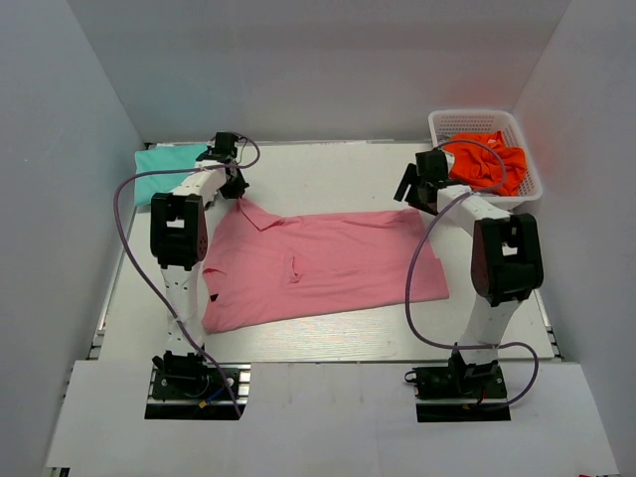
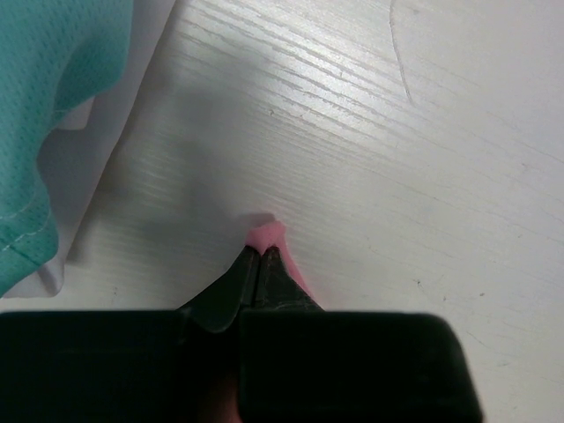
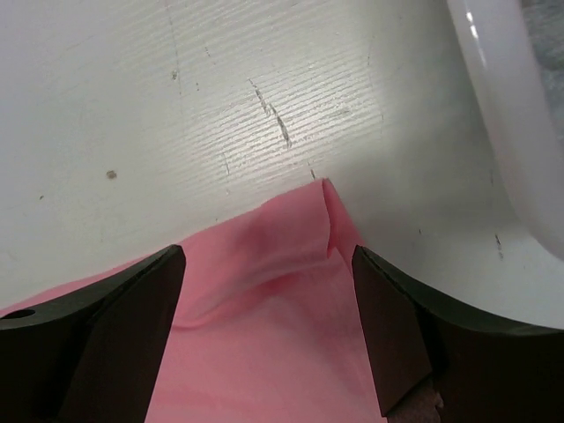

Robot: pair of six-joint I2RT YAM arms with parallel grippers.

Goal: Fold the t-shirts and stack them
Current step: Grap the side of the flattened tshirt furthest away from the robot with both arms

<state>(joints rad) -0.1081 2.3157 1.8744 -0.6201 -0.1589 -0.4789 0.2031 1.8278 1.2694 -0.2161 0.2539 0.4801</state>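
Note:
My left gripper will bring the t-shirt's corner up too if I lift it now, because its fingers pinch a small peak of pink cloth (image 2: 270, 233).
The light pink t-shirt (image 1: 318, 263) lies spread flat across the middle of the table, collar toward the left. My left gripper (image 1: 235, 189) is at the shirt's far left corner. In the left wrist view it (image 2: 263, 252) is shut on a small peak of pink cloth (image 2: 270, 233). Over the far right corner hangs my right gripper (image 1: 410, 195). The right wrist view shows it (image 3: 268, 256) open, its fingers straddling the pink corner (image 3: 300, 229). The teal t-shirt (image 1: 167, 159) (image 2: 44, 106) lies folded in a neat rectangle at the back left, just left of my left gripper.
A white basket (image 1: 477, 116) at the back right holds an orange cloth (image 1: 489, 164); its rim (image 3: 502, 132) runs close to my right gripper. White walls close in the table (image 1: 328, 174) on three sides.

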